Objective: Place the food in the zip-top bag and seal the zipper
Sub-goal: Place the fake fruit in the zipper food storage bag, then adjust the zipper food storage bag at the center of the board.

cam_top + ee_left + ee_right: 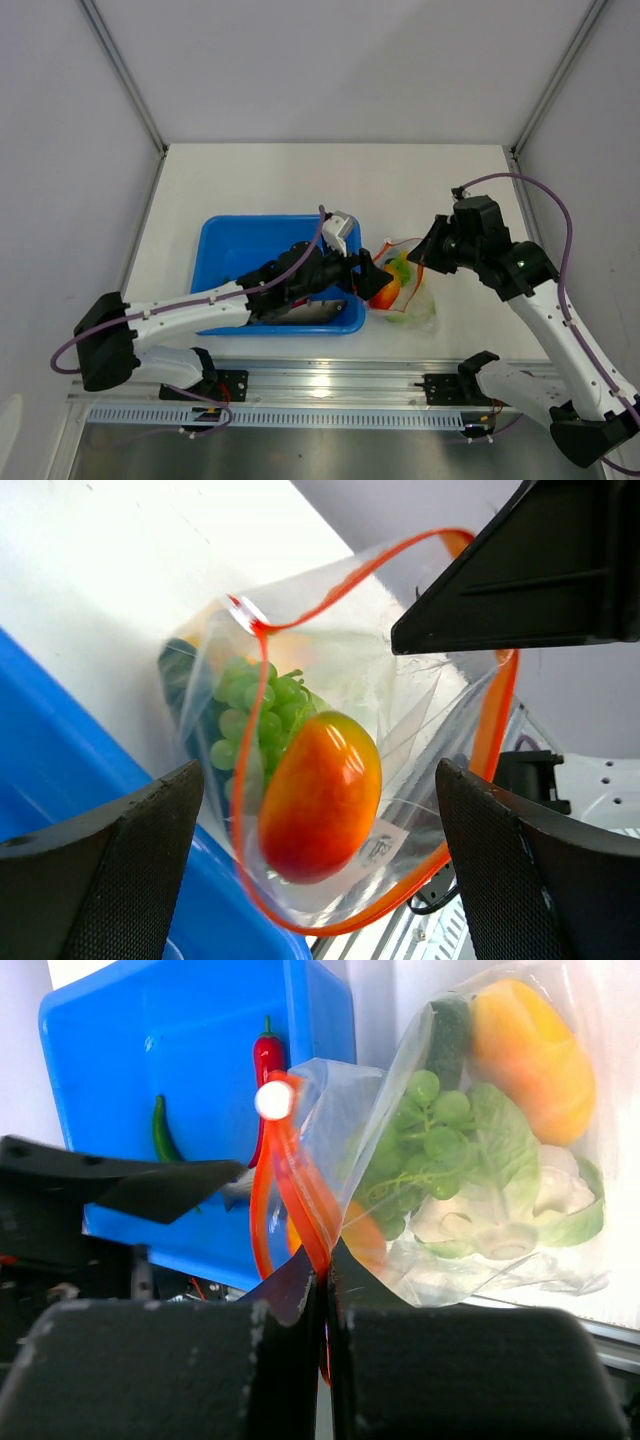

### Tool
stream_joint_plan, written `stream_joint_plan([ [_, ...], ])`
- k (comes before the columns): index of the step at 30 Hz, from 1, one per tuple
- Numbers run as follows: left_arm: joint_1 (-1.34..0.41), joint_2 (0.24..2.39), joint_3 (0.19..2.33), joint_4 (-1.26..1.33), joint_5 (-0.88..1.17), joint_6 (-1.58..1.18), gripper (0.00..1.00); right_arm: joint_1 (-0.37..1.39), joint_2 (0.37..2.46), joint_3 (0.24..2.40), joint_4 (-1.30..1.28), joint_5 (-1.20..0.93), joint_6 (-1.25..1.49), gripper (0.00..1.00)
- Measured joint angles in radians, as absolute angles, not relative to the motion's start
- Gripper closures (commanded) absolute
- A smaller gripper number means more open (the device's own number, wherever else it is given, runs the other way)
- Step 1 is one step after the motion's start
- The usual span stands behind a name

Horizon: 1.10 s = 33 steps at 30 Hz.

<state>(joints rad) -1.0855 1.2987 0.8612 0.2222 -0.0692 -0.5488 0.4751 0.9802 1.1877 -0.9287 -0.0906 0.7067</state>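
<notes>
My left gripper grabs the bag's zipper edge (375, 260) (240, 798) beside the tray next, opposite my right gripper, to settle the food inside.
The clear zip-top bag (418, 306) lies right of the blue tray with its mouth held open. Its red-orange zipper (495, 720) forms a loop. My right gripper (424, 258) is shut on the zipper strip (290, 1170), pinching it between the fingertips (325, 1265). My left gripper (372, 275) is open at the bag mouth, its fingers (110, 870) either side of a red-to-yellow mango (320, 795) that sits just inside the mouth. Green grapes (255, 710), a cucumber (450, 1025), a yellow-orange fruit (530, 1050) and cauliflower (500, 1230) are in the bag (560, 1260).
The blue tray (230, 240) lies under my left arm. A red chili (266, 1055) and a thin green piece (158, 1130) lie in it. The metal rail (330, 385) runs along the near table edge.
</notes>
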Motion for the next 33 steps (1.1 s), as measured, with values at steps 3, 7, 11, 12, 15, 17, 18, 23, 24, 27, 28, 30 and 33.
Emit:
stream_joint_plan([
  [3,-1.087,1.228,0.834,0.208,-0.107,-0.548,0.09,0.475,0.972,1.188,-0.934,-0.090,0.704,1.00],
  [7,-1.087,1.196,0.828,0.169,-0.152,-0.550,0.20,0.474,0.968,1.188,-0.941,-0.090,0.701,1.00],
  [11,-1.087,1.197,0.796,0.131,-0.162,-0.569,0.34,0.474,0.968,1.188,-0.948,-0.091,0.698,1.00],
  [12,-1.087,1.198,0.785,0.123,-0.160,-0.576,0.38,0.474,0.967,1.188,-0.950,-0.091,0.698,1.00],
  [15,-1.088,1.205,0.759,0.112,-0.152,-0.593,0.44,0.474,0.967,1.188,-0.953,-0.091,0.696,1.00],
  [17,-1.088,1.215,0.750,0.104,-0.146,-0.603,0.48,0.473,0.966,1.188,-0.953,-0.091,0.695,1.00],
  [18,-1.089,1.219,0.748,0.103,-0.143,-0.606,0.50,0.473,0.965,1.188,-0.953,-0.091,0.695,1.00],
  [23,-1.101,1.226,0.748,0.103,-0.123,-0.613,0.54,0.473,0.963,1.184,-0.953,-0.091,0.695,1.00],
  [24,-1.104,1.230,0.748,0.103,-0.120,-0.614,0.60,0.473,0.963,1.182,-0.953,-0.091,0.694,1.00],
  [27,-1.107,1.266,0.753,0.102,-0.092,-0.626,0.77,0.473,0.963,1.179,-0.955,-0.090,0.689,1.00],
  [28,-1.108,1.287,0.761,0.101,-0.080,-0.631,0.85,0.473,0.963,1.178,-0.956,-0.087,0.686,1.00],
  [30,-1.108,1.333,0.785,0.094,-0.043,-0.630,0.99,0.472,0.963,1.177,-0.961,-0.077,0.677,1.00],
  [33,-1.111,1.386,0.833,0.085,0.010,-0.611,0.99,0.469,0.963,1.176,-0.972,-0.047,0.659,1.00],
])
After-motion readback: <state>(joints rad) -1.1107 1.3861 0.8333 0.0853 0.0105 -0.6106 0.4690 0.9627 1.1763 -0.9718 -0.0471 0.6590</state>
